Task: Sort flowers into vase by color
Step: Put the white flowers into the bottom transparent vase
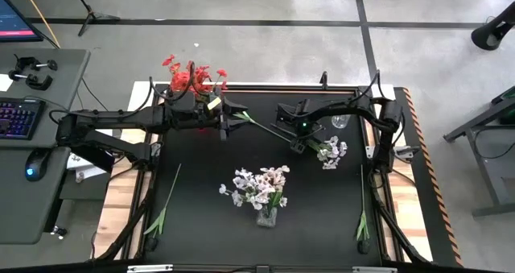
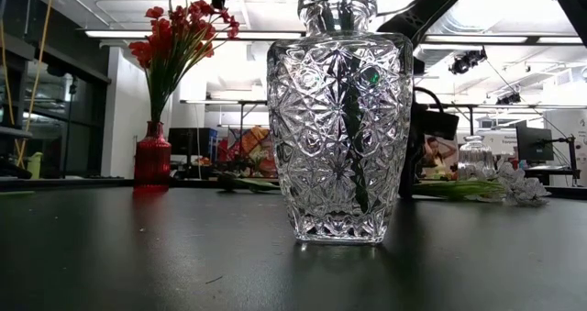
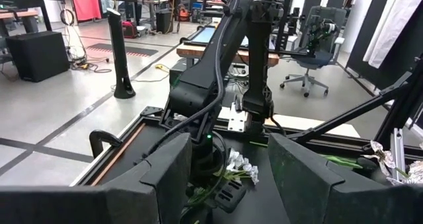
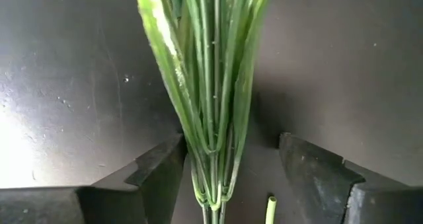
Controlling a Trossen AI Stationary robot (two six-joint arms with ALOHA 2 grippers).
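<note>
I will next grab the flower by its gathered green stems with my right gripper, so its white blossoms stay free while it is sorted into a vase.
A white-blossomed flower [image 1: 330, 150] lies flat on the black table, its green stem [image 1: 269, 128] running toward the far left. My right gripper [image 1: 302, 142] points down over it, open, one finger on each side of the stem and leaves [image 4: 208, 98], with a gap on both sides. My left gripper [image 1: 240, 116] hangs level above the table at the far left of centre, open and empty; its view looks at the right arm and the white blossoms [image 3: 239, 168]. Red flowers [image 1: 193, 78] stand in a red vase [image 2: 153, 160]. White-pink flowers [image 1: 259, 186] stand in a clear cut-glass vase [image 2: 339, 118].
Two dark flowers with leafy green stems lie on the table, one near left [image 1: 165, 200] and one near right [image 1: 362, 217]. A small glass vessel [image 1: 340, 122] stands at the far right beside the right arm. A short cut stem end [image 4: 269, 209] lies by the right fingers.
</note>
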